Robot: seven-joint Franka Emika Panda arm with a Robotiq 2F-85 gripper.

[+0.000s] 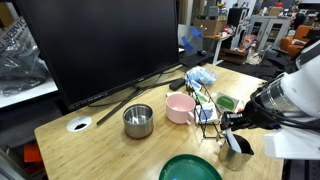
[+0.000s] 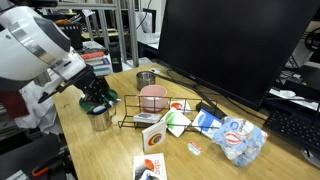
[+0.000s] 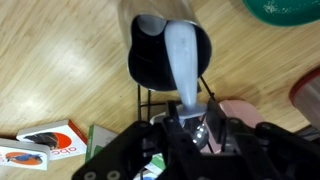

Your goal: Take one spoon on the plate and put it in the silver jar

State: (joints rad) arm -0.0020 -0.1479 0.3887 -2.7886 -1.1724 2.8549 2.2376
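The spoon's lower end points down from the gripper's fingers inside the silver jar's opening (image 1: 244,148) (image 3: 152,62), so the robot will release the spoon.
In the wrist view my gripper (image 3: 195,125) is shut on the pale blue-white spoon (image 3: 180,58). The spoon reaches out from the fingers over the dark mouth of the silver jar (image 3: 148,68). In both exterior views the gripper (image 1: 232,128) (image 2: 97,103) hangs just above the small shiny jar (image 1: 238,152) (image 2: 100,122). The spoon dips from the fingers into the jar's mouth there. The dark green plate (image 1: 190,168) lies at the table's front edge beside the jar. Its rim shows at the top right of the wrist view (image 3: 285,10).
A pink cup (image 1: 180,108) (image 2: 152,97) and a squat steel pot (image 1: 138,120) (image 2: 146,78) stand near a black wire rack (image 1: 205,112). A large monitor (image 1: 100,45) fills the back. Packets and cards (image 2: 235,140) lie on the wooden table.
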